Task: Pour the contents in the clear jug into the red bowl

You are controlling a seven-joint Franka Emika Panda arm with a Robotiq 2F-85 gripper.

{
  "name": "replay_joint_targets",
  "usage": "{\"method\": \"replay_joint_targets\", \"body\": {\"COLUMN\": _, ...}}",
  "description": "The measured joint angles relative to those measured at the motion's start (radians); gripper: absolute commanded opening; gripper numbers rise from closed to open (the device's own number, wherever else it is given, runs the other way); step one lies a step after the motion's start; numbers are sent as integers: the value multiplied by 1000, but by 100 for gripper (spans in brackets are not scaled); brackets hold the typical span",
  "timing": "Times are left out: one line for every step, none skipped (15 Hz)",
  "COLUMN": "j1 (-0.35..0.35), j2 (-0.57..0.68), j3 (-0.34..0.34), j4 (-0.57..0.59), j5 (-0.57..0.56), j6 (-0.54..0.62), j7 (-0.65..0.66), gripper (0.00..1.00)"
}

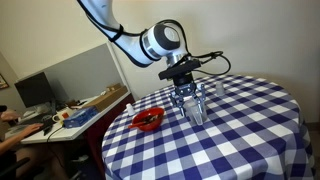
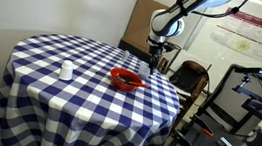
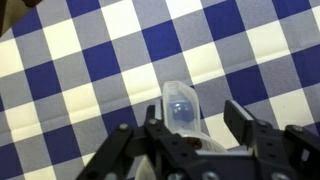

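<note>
I should close my gripper on the jug's clear part (image 1: 194,108) (image 3: 182,111) now, because my fingers reach down on both sides of the clear part.
The clear jug (image 1: 196,110) stands upright on the blue-and-white checked table (image 1: 240,130). In the wrist view the jug (image 3: 180,100) sits between my fingers, with something reddish-brown inside it. My gripper (image 3: 194,108) is open around the jug: one finger is close against it, and a gap shows between the jug and the other finger. The gripper shows in both exterior views (image 1: 188,97) (image 2: 153,58). The red bowl (image 1: 148,121) (image 2: 125,79) rests on the table beside the jug, apart from it and near the table edge.
A small pale cup (image 2: 66,71) stands alone on the table, away from the bowl. A cluttered desk (image 1: 60,118) is beside the table. A cardboard box (image 2: 143,19) and metal equipment (image 2: 254,98) stand past the table's edge.
</note>
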Motion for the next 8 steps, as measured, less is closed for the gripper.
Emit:
{"method": "replay_joint_targets", "body": {"j1": 0, "j2": 0, "j3": 1, "j4": 0, "j5": 0, "j6": -1, "j7": 0, "gripper": 42}}
{"method": "replay_joint_targets", "body": {"j1": 0, "j2": 0, "j3": 1, "j4": -1, "j5": 0, "j6": -2, "j7": 0, "gripper": 37}}
{"method": "replay_joint_targets", "body": {"j1": 0, "j2": 0, "j3": 1, "j4": -1, "j5": 0, "j6": -3, "j7": 0, "gripper": 28}}
{"method": "replay_joint_targets", "body": {"j1": 0, "j2": 0, "j3": 1, "j4": -1, "j5": 0, "j6": -4, "j7": 0, "gripper": 22}}
{"method": "replay_joint_targets", "body": {"j1": 0, "j2": 0, "j3": 1, "j4": -2, "j5": -1, "j6": -5, "j7": 0, "gripper": 13}}
{"method": "replay_joint_targets", "body": {"j1": 0, "j2": 0, "j3": 1, "j4": -2, "j5": -1, "j6": -6, "j7": 0, "gripper": 8}}
{"method": "replay_joint_targets", "body": {"j1": 0, "j2": 0, "j3": 1, "j4": -3, "j5": -1, "j6": -7, "j7": 0, "gripper": 9}}
{"method": "replay_joint_targets", "body": {"j1": 0, "j2": 0, "j3": 1, "j4": -3, "j5": -1, "j6": -7, "j7": 0, "gripper": 12}}
